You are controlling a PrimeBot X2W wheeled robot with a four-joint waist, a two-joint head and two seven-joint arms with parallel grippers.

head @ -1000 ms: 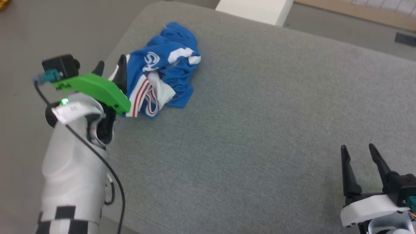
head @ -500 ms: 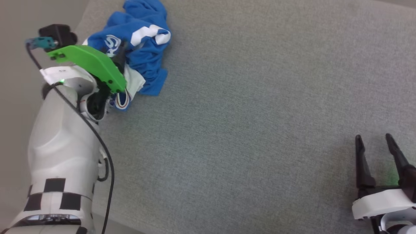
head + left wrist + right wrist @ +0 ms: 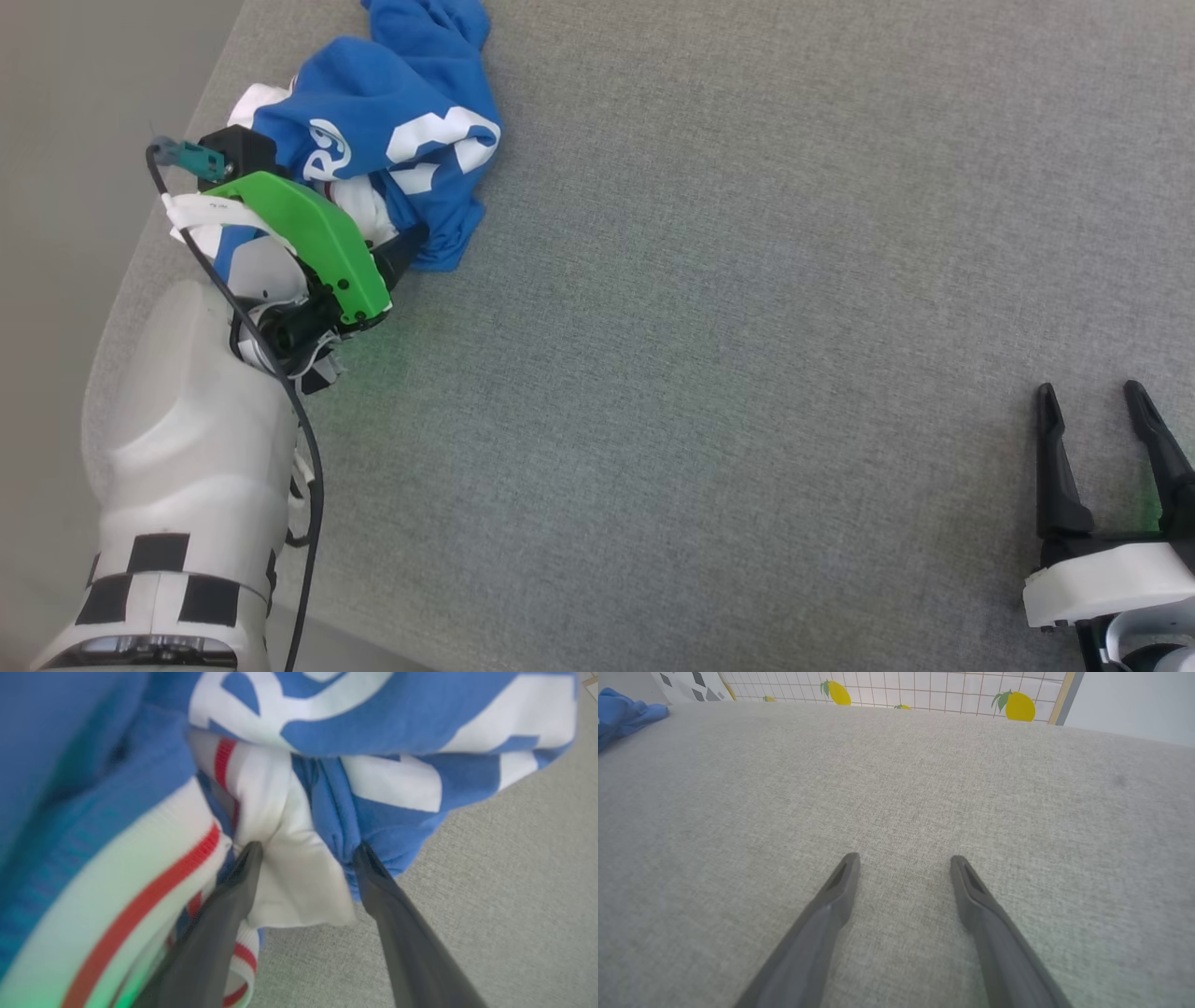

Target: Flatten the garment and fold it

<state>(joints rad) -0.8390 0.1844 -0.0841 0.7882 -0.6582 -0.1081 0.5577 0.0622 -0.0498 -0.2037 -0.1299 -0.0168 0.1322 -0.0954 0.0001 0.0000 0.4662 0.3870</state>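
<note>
I need to grab the garment by its white fold (image 3: 367, 209) with my left gripper next. The fold sticks out as a loose flap, while the blue cloth (image 3: 403, 95) lies slack in a heap.
The garment (image 3: 401, 121) lies crumpled in a heap at the far left of the grey table (image 3: 747, 373), blue with white lettering up. In the left wrist view my left gripper (image 3: 307, 851) is open, its two fingers straddling a white fold of the garment (image 3: 289, 877), with red-and-white trim to the left. From the head, the green wrist cover (image 3: 308, 233) hides most of those fingers. My right gripper (image 3: 1090, 392) rests open near the table's lower right with nothing between its fingers, as the right wrist view confirms (image 3: 904, 859). A blue corner of the garment (image 3: 621, 714) shows there too.
The table's rounded left edge (image 3: 140, 280) runs close beside the garment and my left forearm (image 3: 196, 448), with floor beyond. A tiled wall with lemon prints (image 3: 1017, 704) stands past the table's far side. Bare grey cloth spreads between the two grippers.
The head camera has shifted. My left gripper has moved from beside the garment into its near edge, fingers now around a white fold. The right gripper stays open and has moved slightly down and sideways.
</note>
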